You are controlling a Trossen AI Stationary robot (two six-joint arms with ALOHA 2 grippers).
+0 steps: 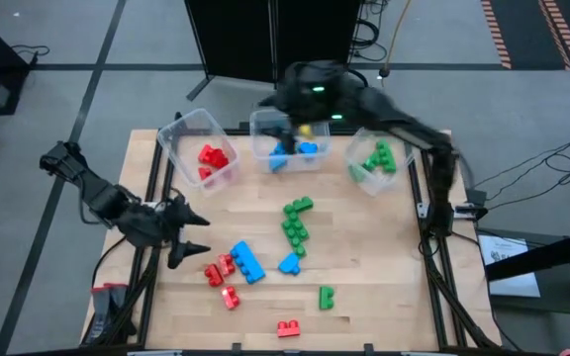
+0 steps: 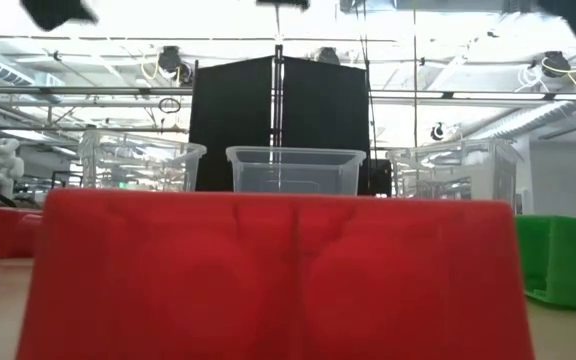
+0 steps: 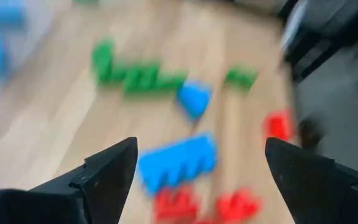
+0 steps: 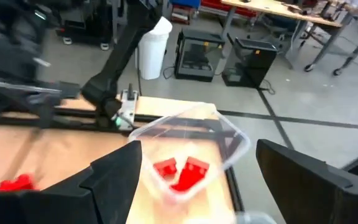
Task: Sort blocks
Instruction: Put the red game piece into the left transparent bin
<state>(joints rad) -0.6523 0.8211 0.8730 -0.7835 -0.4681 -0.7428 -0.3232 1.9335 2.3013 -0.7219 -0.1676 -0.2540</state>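
The red block has to go into the red blocks' bin, so my left gripper next needs to grab the red block by its studs and base to sort it.
Loose blocks lie on the wooden table [image 1: 384,257]: a green cluster [image 1: 295,222], a long blue block [image 1: 247,262], a small blue one [image 1: 288,264], red ones [image 1: 218,269] [image 1: 231,297] [image 1: 287,328] and a green one [image 1: 326,296]. My left gripper [image 1: 184,235] hovers open at the table's left, just left of the long blue block [image 3: 179,162] and the red blocks [image 3: 204,205]. My right gripper [image 1: 295,127] hangs over the middle bin [image 1: 265,124], open and empty [image 4: 197,152]. In its wrist view the bin with red blocks [image 4: 185,171] lies ahead.
Three clear bins stand at the back: the left one [image 1: 181,129] holds red blocks, the middle one blue blocks, the right one [image 1: 356,158] green blocks. In the low view a red block [image 2: 268,270] fills the foreground, with a green block [image 2: 568,260] to its right.
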